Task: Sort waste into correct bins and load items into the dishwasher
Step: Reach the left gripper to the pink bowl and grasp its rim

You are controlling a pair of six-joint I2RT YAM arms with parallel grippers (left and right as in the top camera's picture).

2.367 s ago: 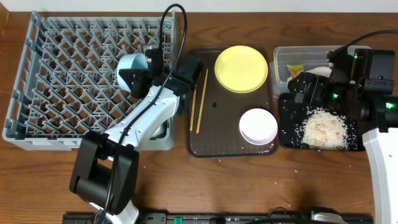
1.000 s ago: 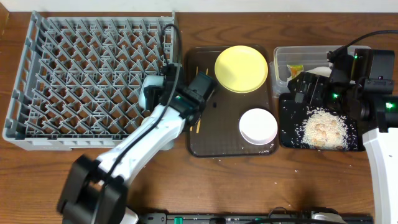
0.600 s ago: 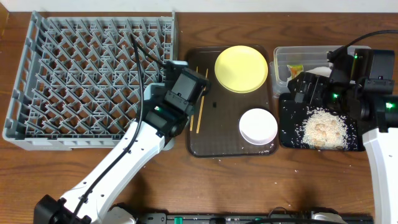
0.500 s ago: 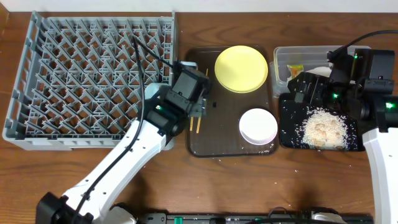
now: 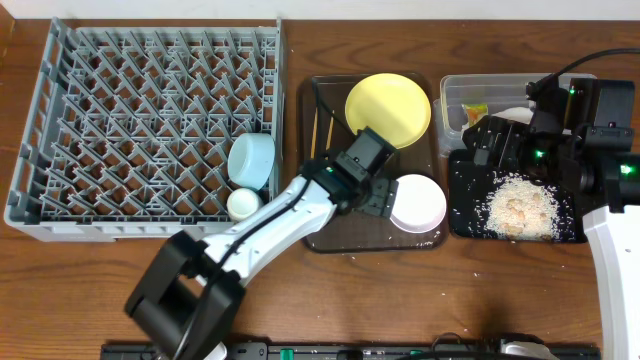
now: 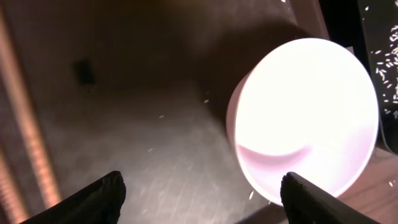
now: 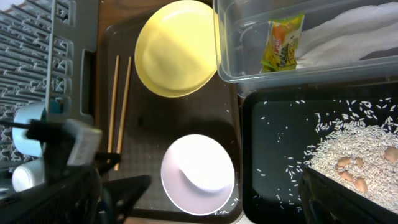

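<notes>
The white bowl [image 5: 415,203] needs to be loaded tilted into the dish rack, so my left gripper will next grab it by its rim nearest the chopsticks.
My left gripper [image 5: 378,194] hangs open over the brown serving tray [image 5: 345,228], just left of the white bowl [image 5: 415,203]. In the left wrist view its gripper [image 6: 202,196] holds nothing, and one fingertip [image 6: 311,199] sits by the white bowl's [image 6: 305,118] rim. The light blue bowl [image 5: 251,158] and pale green cup [image 5: 241,204] sit in the grey dish rack [image 5: 120,120]. The yellow plate [image 5: 388,110] and chopsticks [image 5: 321,130] lie on the serving tray. My right gripper [image 5: 490,150] hovers open above the bins, holding nothing.
The clear tub [image 7: 292,68] holds the green-yellow wrapper [image 7: 283,43] and white napkin [image 7: 348,34]. The black tray [image 7: 273,162] holds rice scraps [image 7: 348,152]. A few grains lie on the serving tray and on the table near its front edge.
My left arm let go of the blue bowl in the rack's near right corner, swung right onto the serving tray beside the white bowl, and opened wider. The right arm has not moved.
</notes>
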